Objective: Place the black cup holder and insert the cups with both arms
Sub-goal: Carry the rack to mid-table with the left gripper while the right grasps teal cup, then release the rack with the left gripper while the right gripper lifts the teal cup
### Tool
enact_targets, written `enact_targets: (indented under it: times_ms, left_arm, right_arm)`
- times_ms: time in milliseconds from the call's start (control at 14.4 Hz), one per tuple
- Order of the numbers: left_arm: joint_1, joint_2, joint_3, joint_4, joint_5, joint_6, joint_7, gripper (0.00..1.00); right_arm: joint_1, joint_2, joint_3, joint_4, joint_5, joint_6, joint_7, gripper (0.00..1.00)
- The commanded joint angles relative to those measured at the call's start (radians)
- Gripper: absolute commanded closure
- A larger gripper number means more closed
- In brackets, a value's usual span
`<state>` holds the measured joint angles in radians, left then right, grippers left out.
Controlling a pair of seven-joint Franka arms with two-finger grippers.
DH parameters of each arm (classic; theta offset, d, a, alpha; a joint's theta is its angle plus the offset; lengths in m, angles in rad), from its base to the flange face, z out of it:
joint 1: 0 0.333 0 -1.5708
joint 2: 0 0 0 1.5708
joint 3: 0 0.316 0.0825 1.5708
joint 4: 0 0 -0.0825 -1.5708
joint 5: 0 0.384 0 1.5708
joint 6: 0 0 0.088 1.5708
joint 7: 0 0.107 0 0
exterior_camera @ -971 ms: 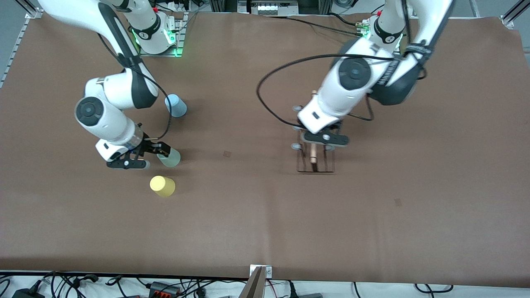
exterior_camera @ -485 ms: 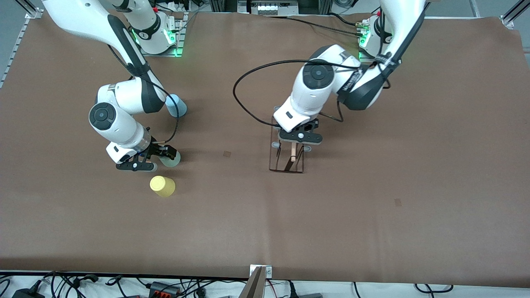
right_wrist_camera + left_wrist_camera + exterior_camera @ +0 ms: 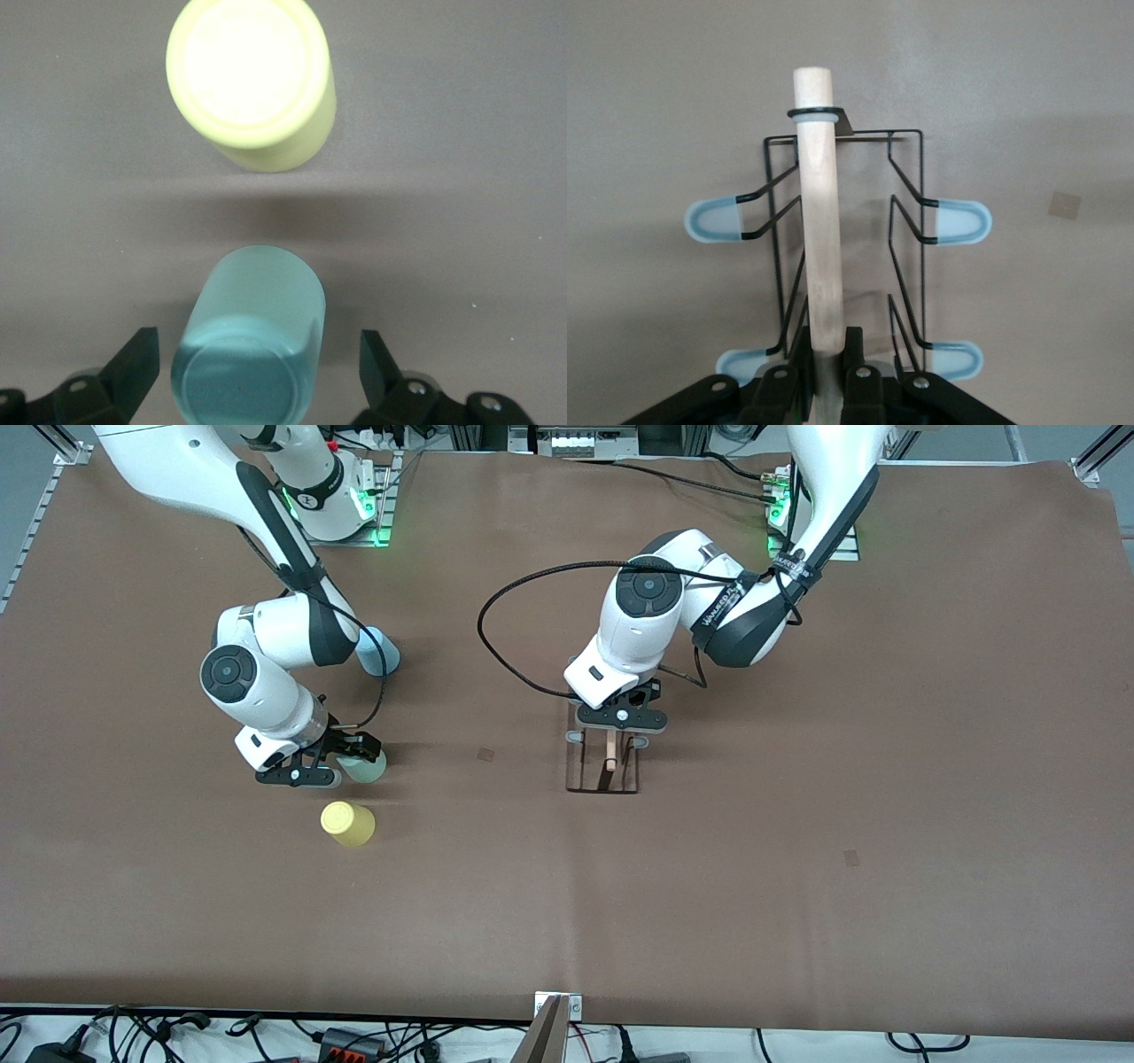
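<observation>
My right gripper's fingertips stand on either side of the pale grey-green cup, so it is time for my right gripper to close on the cup now.
My left gripper (image 3: 620,724) is shut on the light wooden rod (image 3: 819,221) of the black cup holder (image 3: 605,771), low over the middle of the table. The wire frame (image 3: 908,221) and its pale-tipped prongs (image 3: 961,221) spread out from the left gripper (image 3: 827,363). My right gripper (image 3: 344,758) is open around the pale grey-green cup (image 3: 365,767), and its fingers (image 3: 137,354) stand clear of the cup (image 3: 252,336) on both sides. The yellow cup (image 3: 347,823) (image 3: 252,84) stands nearer to the front camera. The light blue cup (image 3: 379,652) is partly hidden by the right arm.
A black cable (image 3: 496,646) loops out from the left arm over the mat. Small dark square marks (image 3: 486,754) (image 3: 851,857) lie on the brown mat. Cables and plugs (image 3: 345,1038) run along the table's front edge.
The left arm has carried the cup holder toward the right arm's end of the table. The right gripper has moved in around the grey-green cup, still open.
</observation>
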<state>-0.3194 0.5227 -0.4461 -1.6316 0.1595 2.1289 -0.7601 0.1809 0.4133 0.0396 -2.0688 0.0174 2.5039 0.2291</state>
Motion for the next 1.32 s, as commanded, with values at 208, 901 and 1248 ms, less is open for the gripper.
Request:
enact_targets:
  times_ms: [208, 901, 1248]
  left_arm:
    - [-0.041, 0.037, 0.007, 0.05, 0.057, -0.012, -0.033, 0.91]
    - [-0.006, -0.022, 0.006, 0.084, 0.235, -0.07, -0.015, 0.0]
    - [0.026, -0.111, -0.014, 0.145, 0.194, -0.358, 0.002, 0.0]
  right_arm:
    - [0.005, -0.01, 0.002, -0.027, 0.01, 0.023, 0.007, 0.0]
    - [0.014, -0.004, 0.002, -0.024, 0.01, 0.023, 0.006, 0.18]
    - [0.008, -0.01, 0.002, -0.017, 0.01, 0.01, 0.003, 0.84]
